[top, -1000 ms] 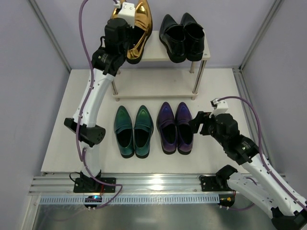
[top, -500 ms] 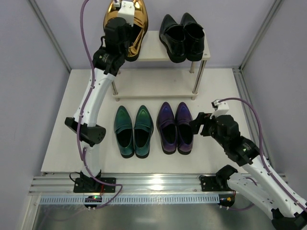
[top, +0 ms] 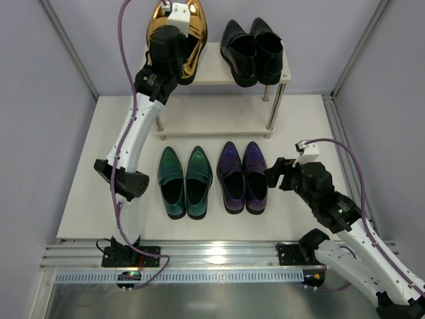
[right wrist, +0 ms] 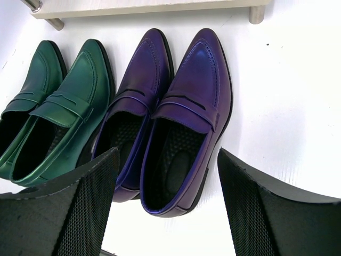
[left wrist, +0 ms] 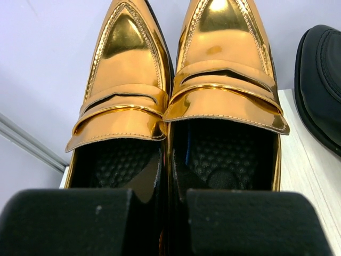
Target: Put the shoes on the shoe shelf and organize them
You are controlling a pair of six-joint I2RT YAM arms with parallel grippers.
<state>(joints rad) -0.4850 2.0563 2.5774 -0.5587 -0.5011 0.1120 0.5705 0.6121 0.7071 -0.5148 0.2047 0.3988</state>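
Note:
My left gripper should open now, because the gold shoes would end up on the shoe shelf's top board [top: 207,75] below and miss the black pair.
My left gripper [top: 176,41] [left wrist: 173,216] is shut on the touching inner walls of the gold shoes [top: 194,30] [left wrist: 213,58], holding the pair toes-away over the left end of the shoe shelf's top board [top: 207,75]. Whether their soles rest on the board is hidden. The black pair [top: 252,48] [left wrist: 321,80] stands on the right half of that board. The teal pair [top: 184,181] [right wrist: 58,106] and purple pair [top: 243,176] [right wrist: 186,106] lie side by side on the table in front of the shelf. My right gripper [top: 273,171] [right wrist: 168,213] hangs open just right of and above the purple pair's heels, holding nothing.
The shelf's lower board [top: 219,121] [right wrist: 138,8] carries nothing. A white table [top: 319,133] lies under everything, with metal frame posts [top: 70,53] at the back corners and a rail along the near edge [top: 212,256].
The left arm carried the gold pair a little leftward and straightened it over the top board. The right arm barely moved.

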